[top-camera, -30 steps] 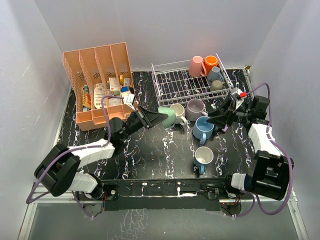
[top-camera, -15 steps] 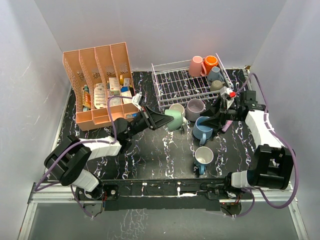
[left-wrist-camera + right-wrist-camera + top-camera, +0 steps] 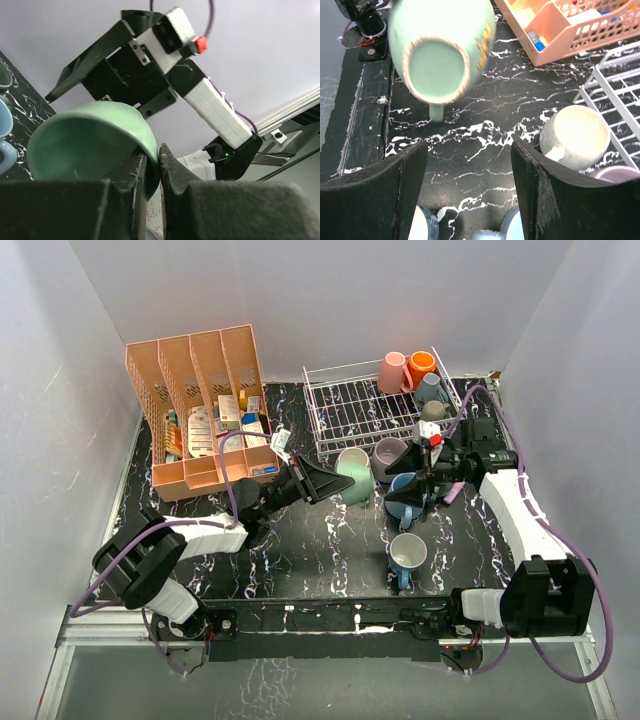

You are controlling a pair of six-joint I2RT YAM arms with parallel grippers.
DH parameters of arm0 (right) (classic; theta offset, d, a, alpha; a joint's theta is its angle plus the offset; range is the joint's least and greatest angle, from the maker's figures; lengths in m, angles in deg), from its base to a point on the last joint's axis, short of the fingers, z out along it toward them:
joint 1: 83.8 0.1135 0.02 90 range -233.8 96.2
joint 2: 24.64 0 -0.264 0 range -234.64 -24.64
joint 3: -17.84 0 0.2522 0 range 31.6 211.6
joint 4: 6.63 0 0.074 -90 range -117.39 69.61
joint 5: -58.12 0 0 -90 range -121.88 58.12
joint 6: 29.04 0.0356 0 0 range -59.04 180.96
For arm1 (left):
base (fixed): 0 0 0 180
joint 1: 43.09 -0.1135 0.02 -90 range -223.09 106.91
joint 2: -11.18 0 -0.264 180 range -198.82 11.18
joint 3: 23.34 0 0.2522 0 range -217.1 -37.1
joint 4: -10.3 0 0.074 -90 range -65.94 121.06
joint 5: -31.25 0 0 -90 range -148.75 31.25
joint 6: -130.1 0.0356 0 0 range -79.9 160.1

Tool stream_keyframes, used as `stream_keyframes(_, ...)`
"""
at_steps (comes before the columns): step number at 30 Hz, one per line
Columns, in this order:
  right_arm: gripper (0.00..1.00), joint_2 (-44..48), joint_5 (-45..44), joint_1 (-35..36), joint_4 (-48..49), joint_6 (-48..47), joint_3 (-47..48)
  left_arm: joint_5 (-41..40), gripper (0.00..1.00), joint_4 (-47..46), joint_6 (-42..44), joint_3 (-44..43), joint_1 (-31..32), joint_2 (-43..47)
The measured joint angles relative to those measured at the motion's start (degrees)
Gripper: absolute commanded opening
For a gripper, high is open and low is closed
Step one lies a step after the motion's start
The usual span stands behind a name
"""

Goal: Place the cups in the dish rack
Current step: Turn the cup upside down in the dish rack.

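The robot's right gripper should next hold the sage-green cup by its handle (image 3: 436, 112), so that the cup's rim and body stay free to rest on the rack.
My left gripper (image 3: 337, 480) is shut on the rim of a mint-green cup (image 3: 352, 484), held off the table on its side; its fingers pinch the cup wall (image 3: 150, 165). In the right wrist view that cup (image 3: 440, 55) shows its base. My right gripper (image 3: 403, 494) hangs open over a blue cup (image 3: 400, 511), facing the mint cup, nothing between its fingers (image 3: 470, 195). The white wire dish rack (image 3: 360, 405) holds pink (image 3: 391, 371), orange (image 3: 421, 365), light blue (image 3: 432, 388) and olive (image 3: 433, 412) cups. Cream (image 3: 352, 457), lilac (image 3: 388, 451) and another light blue cup (image 3: 407, 554) stand on the table.
A salmon slotted organizer (image 3: 200, 410) full of small packets stands at the back left. The cream cup (image 3: 575, 135) sits just left of my right fingers, with the rack's edge (image 3: 620, 82) beyond. Grey walls close in on three sides.
My right arm has swung left over the blue cup and its jaws have spread wider. The left arm has carried the mint cup slightly right, toward it.
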Motion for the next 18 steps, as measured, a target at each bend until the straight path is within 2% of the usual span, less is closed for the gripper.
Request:
stream_keyframes(9, 0.69, 1.5, -1.2, 6.7, 8.3, 6.5, -1.7, -0.4, 0.0, -0.1, 0.4, -2.1, 0.8, -3.4)
stream_keyframes(18, 0.65, 1.5, 0.0, 8.3, 13.0, 11.3, -5.3, -0.8, 0.0, -0.1, 0.5, -5.8, 1.1, -5.8)
